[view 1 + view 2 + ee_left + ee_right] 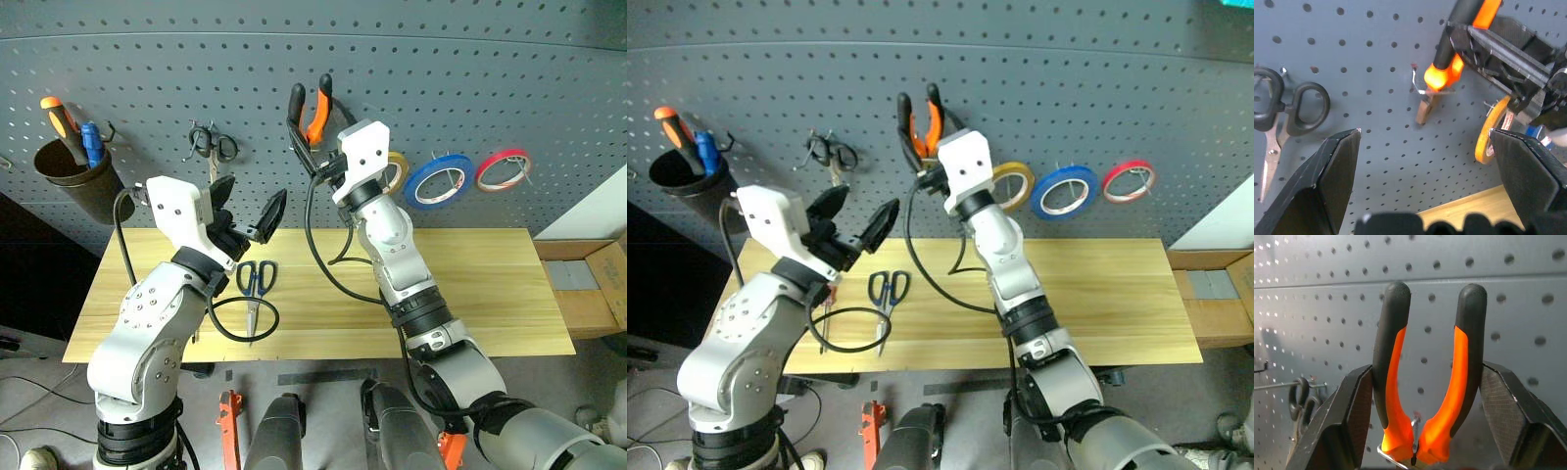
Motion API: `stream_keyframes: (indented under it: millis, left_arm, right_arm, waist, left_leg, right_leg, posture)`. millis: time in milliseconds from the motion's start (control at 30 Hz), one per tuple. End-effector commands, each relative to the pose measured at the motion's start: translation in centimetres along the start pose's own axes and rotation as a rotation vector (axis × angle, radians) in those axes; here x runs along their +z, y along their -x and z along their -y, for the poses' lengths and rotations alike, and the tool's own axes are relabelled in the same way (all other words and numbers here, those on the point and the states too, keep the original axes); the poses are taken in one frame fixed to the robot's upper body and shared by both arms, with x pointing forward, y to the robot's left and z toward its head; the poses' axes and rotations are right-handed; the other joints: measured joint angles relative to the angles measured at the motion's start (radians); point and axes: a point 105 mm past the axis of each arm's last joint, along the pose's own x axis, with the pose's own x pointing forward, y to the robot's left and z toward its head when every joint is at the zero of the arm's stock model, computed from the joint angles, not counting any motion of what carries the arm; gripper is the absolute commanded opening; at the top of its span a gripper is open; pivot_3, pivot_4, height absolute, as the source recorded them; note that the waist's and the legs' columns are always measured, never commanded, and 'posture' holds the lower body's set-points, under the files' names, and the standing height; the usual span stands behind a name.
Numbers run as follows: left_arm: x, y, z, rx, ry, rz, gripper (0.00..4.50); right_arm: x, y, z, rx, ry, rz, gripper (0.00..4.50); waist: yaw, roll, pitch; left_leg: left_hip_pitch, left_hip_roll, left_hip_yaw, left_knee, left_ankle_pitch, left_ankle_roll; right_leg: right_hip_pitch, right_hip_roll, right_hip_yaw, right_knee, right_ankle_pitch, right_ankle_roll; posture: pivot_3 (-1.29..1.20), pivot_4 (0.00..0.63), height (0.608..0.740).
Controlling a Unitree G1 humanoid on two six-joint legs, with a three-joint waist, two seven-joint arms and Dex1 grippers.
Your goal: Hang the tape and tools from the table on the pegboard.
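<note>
I should let go of the pliers with my right gripper, because the pliers' joint (pixel 1413 453) rests on the metal hook in the right wrist view and the pliers would hang there.
The pliers (pixel 1400 382), with orange-and-black handles, stand handles-up against the dark grey pegboard (pixel 470 78), their joint resting on a metal hook (pixel 1419 84). My right gripper (pixel 1425 396) is shut on them, one finger pressed against each handle. My left gripper (pixel 247 208) hovers open and empty, lower and to the left of the pliers. The blue tape (pixel 439 181) hangs on the pegboard to the right. Dark-blue-handled scissors (pixel 257 279) lie on the wooden table (pixel 490 284). A red-handled screwdriver (pixel 826 297) lies beside them, mostly hidden by my left arm.
Small black-handled scissors (pixel 214 145) hang on the board at the left. A dark cup (pixel 73 176) holds an orange and a blue screwdriver. A yellow roll (pixel 1488 132) and a red roll (pixel 504 168) hang either side of the blue tape. A cardboard box (pixel 612 274) sits at the far right.
</note>
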Motion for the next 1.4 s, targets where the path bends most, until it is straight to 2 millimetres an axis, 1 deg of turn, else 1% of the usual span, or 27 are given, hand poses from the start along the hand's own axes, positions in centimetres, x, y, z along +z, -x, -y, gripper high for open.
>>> stream_keyframes:
  millis: [33,67,133,167,233,267,367,467,600,733,800,900,933,1000,1033,1133,1200,1300,1333,1400]
  left_arm:
    - [0.9,0.2,0.2,-0.008,-0.014,0.044,4.5]
    - [0.8,0.2,0.2,-0.009,-0.015,0.043,4.5]
    - [0.8,0.2,0.2,-0.009,-0.014,0.042,4.5]
    - [0.7,0.2,0.2,-0.009,-0.014,0.041,4.5]
    - [0.7,0.1,0.2,-0.009,-0.013,0.041,4.5]
    - [0.6,0.1,0.2,-0.009,-0.012,0.041,4.5]
    - [0.5,-0.1,0.2,-0.009,-0.01,0.039,4.5]
    - [0.2,-0.2,0.3,-0.011,-0.003,0.035,4.5]
    - [-0.5,-0.1,0.3,-0.007,0.005,0.018,4.5]
    - [-2.1,0.8,-0.4,0.046,0.01,-0.039,4.5]
    - [-3.4,1.4,-0.6,0.075,-0.004,-0.087,4.5]
    - [-5.9,2.4,-1.2,0.143,-0.012,-0.18,4.5]
    - [-6.9,2.9,-1.5,0.177,-0.032,-0.223,4.5]
    - [-10.3,4.4,-2.5,0.278,-0.08,-0.365,4.5]
    - [-11.8,5.1,-2.6,0.302,-0.094,-0.426,4.5]
    - [-14.9,6.6,-2.6,0.345,-0.104,-0.539,4.5]
    - [-16.6,7.0,-2.7,0.369,-0.107,-0.591,4.5]
    - [-18.8,7.5,-3.5,0.403,-0.134,-0.672,4.5]
    - [-19.5,7.5,-3.4,0.406,-0.118,-0.693,4.5]
    - [-20.2,7.2,-3.3,0.4,-0.118,-0.71,4.5]
  right_arm:
    - [0.8,-0.3,-1.4,0.073,0.011,0.009,2.75]
    - [0.7,-0.4,-1.4,0.082,0.013,-0.001,2.75]
    - [0.5,-0.3,-1.3,0.088,0.015,-0.013,3.48]
    - [0.5,-0.3,-1.2,0.087,0.015,-0.015,3.71]
    - [0.7,-0.3,-0.9,0.086,0.018,-0.017,4.36]
    - [0.8,-0.2,-0.6,0.085,0.022,-0.018,4.45]
    - [0.9,0.2,0.3,0.075,0.038,-0.028,4.45]
    - [0.9,1.0,1.4,0.064,0.046,-0.052,4.45]
    - [0.8,3.1,2.6,0.087,0.066,-0.1,4.45]
    - [1.0,6.0,3.6,0.141,0.085,-0.169,4.45]
    - [0.8,7.5,3.7,0.185,0.086,-0.215,4.45]
    - [0.3,10.1,3.1,0.279,0.054,-0.286,4.45]
    - [0.3,11.0,2.6,0.327,0.031,-0.298,4.45]
    - [0.8,13.0,1.2,0.44,-0.025,-0.297,4.45]
    - [0.8,14.0,0.4,0.497,-0.053,-0.306,4.45]
    - [0.0,16.6,-1.6,0.638,-0.112,-0.348,4.45]
    - [-0.8,18.3,-2.9,0.731,-0.155,-0.389,4.45]
    - [-2.2,20.4,-4.6,0.845,-0.198,-0.44,4.45]
    - [-2.6,20.8,-5.0,0.867,-0.196,-0.444,4.45]
    - [-3.0,20.8,-5.3,0.875,-0.198,-0.438,4.45]
  waist:
    - [0.0,0.0,0.0]
    - [0.0,0.0,0.0]
    - [-0.001,0.0,0.0]
    - [-0.001,0.0,0.0]
    - [0.0,0.0,0.0]
    - [0.0,0.0,0.0]
    - [0.001,0.0,0.0]
    - [0.001,0.0,0.0]
    - [0.002,0.0,0.0]
    - [0.0,0.0,0.0]
    - [-0.002,0.0,0.0]
    - [-0.006,0.0,0.0]
    - [-0.006,0.0,0.0]
    - [-0.008,0.0,0.0]
    - [-0.009,0.0,0.0]
    - [-0.021,0.0,0.0]
    - [-0.024,-0.001,0.0]
    - [-0.027,-0.001,0.0]
    - [-0.028,-0.001,0.0]
    - [-0.03,-0.001,0.001]
  left_leg:
    - [0.0,0.0,0.0,0.0,0.0,0.0]
    - [0.0,0.0,0.0,0.0,0.0,0.0]
    - [0.0,0.0,0.0,0.0,0.0,0.0]
    - [0.001,0.0,0.0,0.0,0.0,0.0]
    - [0.001,0.0,0.0,0.0,0.0,0.0]
    - [0.001,0.0,0.0,0.0,0.0,0.0]
    - [0.0,0.0,0.0,0.0,0.0,0.0]
    - [0.0,0.0,0.0,0.0,0.0,0.0]
    - [0.0,-0.001,0.0,0.0,0.0,0.0]
    - [0.0,-0.001,0.0,0.001,0.0,0.0]
    - [0.0,-0.001,0.0,0.001,0.0,0.0]
    - [0.001,0.0,0.0,0.001,0.0,0.001]
    - [0.002,0.0,0.001,0.001,0.0,0.001]
    - [0.003,0.0,0.001,0.001,0.0,0.001]
    - [0.005,0.0,0.001,0.001,-0.001,0.001]
    - [0.007,-0.001,0.002,0.001,-0.001,0.001]
    - [0.007,-0.001,0.002,0.001,-0.001,0.001]
    - [0.009,-0.001,0.003,0.002,0.0,0.002]
    - [0.012,-0.001,0.004,0.002,0.0,0.002]
    - [0.019,-0.001,0.004,0.002,0.0,0.002]
  right_leg:
    - [0.0,0.0,0.0,0.0,0.0,0.0]
    - [0.0,0.0,0.0,0.0,0.0,0.0]
    - [0.0,0.0,0.001,0.0,0.0,0.0]
    - [0.0,0.0,0.001,0.0,0.0,0.0]
    - [0.0,0.0,0.001,0.0,0.0,0.0]
    - [0.0,0.0,0.0,0.0,0.0,0.0]
    - [0.0,0.0,0.0,0.0,0.0,0.0]
    - [0.001,0.0,0.0,0.0,0.0,0.0]
    - [0.001,0.0,0.0,-0.001,0.0,0.0]
    - [0.001,0.0,0.0,0.0,0.0,0.0]
    - [0.001,0.0,0.0,0.0,0.0,0.0]
    - [0.003,0.0,0.0,-0.001,0.0,0.0]
    - [0.004,0.0,0.0,-0.001,0.0,0.0]
    - [0.006,0.001,-0.001,-0.001,0.0,0.0]
    - [0.008,0.001,-0.001,-0.002,0.0,0.0]
    - [0.01,0.002,0.0,-0.002,0.0,0.001]
    - [0.011,0.002,0.0,-0.002,0.0,0.001]
    - [0.013,0.003,-0.001,-0.002,0.0,0.001]
    - [0.016,0.003,-0.001,-0.002,-0.001,0.002]
    - [0.021,0.004,-0.001,-0.002,-0.004,0.005]
  posture:
    - [0.13,0.273,0.74]
    - [0.13,0.273,0.74]
    - [0.13,0.271,0.74]
    - [0.13,0.269,0.74]
    - [0.13,0.269,0.74]
    - [0.12,0.263,0.74]
    - [0.11,0.26,0.74]
    - [0.1,0.255,0.74]
    - [0.08,0.243,0.74]
    - [0.05,0.241,0.74]
    - [0.04,0.24,0.74]
    - [0.03,0.248,0.74]
    - [0.02,0.25,0.74]
    - [0.01,0.254,0.74]
    - [0.01,0.254,0.74]
    - [-0.01,0.267,0.74]
    - [-0.01,0.271,0.74]
    - [-0.02,0.289,0.74]
    - [-0.02,0.291,0.74]
    - [-0.03,0.298,0.74]
